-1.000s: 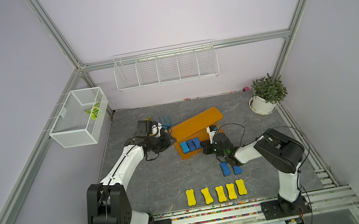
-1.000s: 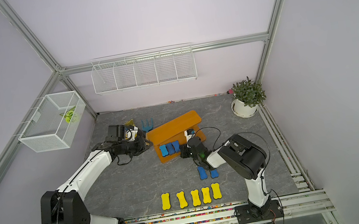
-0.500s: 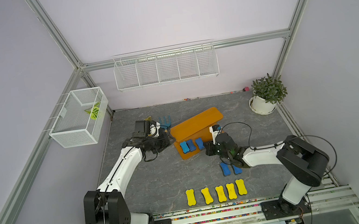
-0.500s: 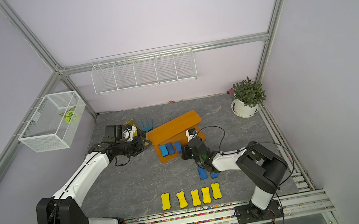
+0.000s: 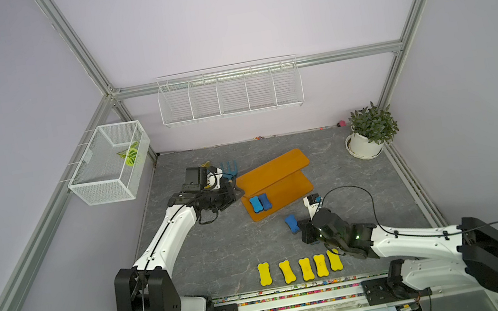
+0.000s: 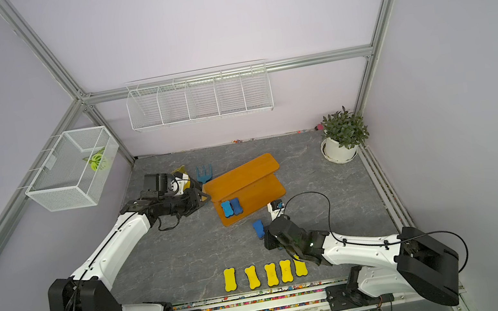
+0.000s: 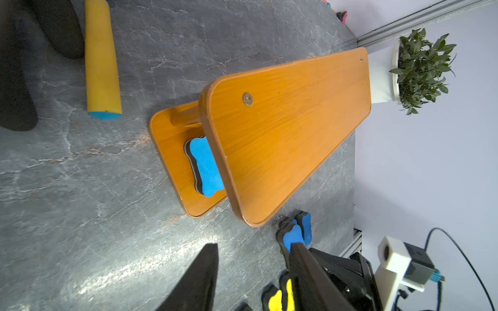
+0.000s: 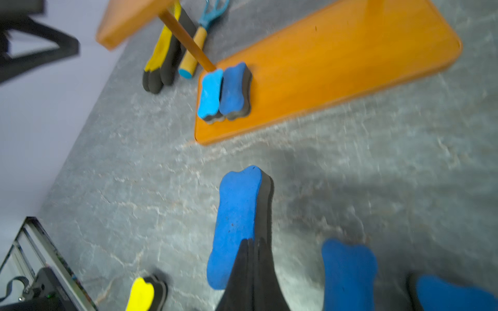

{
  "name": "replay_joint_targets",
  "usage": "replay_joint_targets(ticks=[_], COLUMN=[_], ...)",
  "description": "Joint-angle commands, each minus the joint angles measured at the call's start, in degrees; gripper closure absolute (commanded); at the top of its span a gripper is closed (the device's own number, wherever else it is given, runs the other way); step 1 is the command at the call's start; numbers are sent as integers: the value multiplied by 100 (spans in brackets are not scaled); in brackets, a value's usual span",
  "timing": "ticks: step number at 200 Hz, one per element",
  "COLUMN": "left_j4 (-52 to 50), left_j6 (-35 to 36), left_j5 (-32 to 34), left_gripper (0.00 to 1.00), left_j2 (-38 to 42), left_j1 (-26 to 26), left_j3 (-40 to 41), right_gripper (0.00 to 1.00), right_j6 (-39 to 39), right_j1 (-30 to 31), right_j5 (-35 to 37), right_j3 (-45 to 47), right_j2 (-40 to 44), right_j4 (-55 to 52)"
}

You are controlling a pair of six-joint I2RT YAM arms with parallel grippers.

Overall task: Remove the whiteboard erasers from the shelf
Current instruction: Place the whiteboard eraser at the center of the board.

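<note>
The robot's right gripper needs to keep its hold on the third blue eraser, lower it about 6 cm and move it about 4 cm back toward the arm's own base before letting go. The eraser is hanging above the table, between the shelf (image 5: 272,173) and the table erasers, and it would fall short if released now.
The orange-brown shelf (image 5: 272,173) (image 6: 244,177) stands mid-table. Two blue whiteboard erasers (image 5: 260,203) (image 8: 225,93) lie side by side on its lower tier; the upper tier is bare. My right gripper (image 5: 298,228) (image 8: 252,250) is shut on a third blue eraser (image 5: 291,223) (image 8: 237,215), held blue face up in front of the shelf. Two more blue erasers (image 8: 349,272) lie on the table beside it. Five yellow erasers (image 5: 301,268) form a row near the front edge. My left gripper (image 5: 239,193) (image 7: 250,269) is open with nothing in it, at the shelf's left end.
A yellow-and-black glove (image 5: 206,166) and a blue hand rake (image 5: 229,167) lie behind my left gripper. A potted plant (image 5: 370,130) stands at the back right. A white wire rack (image 5: 229,91) and a mesh basket (image 5: 110,163) hang on the walls.
My right gripper has pulled back from the shelf toward the front, taking one blue eraser; three stood on the lower tier, now two. My left gripper's jaws have opened somewhat.
</note>
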State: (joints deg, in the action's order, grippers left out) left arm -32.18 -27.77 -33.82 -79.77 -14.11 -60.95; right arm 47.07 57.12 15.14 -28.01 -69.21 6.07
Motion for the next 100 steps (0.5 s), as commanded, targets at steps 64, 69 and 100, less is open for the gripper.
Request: replay_joint_targets(ticks=[64,69,100], left_j4=[116,116,133], left_j6=[34,30,24], left_j5=[-131,-133,-151], left_gripper=[51,51,51], left_j2=[104,96,86], left_j1=[79,77,93], left_j3=[44,39,39], right_gripper=[100,100,100], right_j6=[338,347,323], right_j1=[241,243,241], right_j5=[33,10,-130], right_j3=[-73,-68,-135], right_j2=[-461,-474,-576], right_j4=[-595,-593,-787])
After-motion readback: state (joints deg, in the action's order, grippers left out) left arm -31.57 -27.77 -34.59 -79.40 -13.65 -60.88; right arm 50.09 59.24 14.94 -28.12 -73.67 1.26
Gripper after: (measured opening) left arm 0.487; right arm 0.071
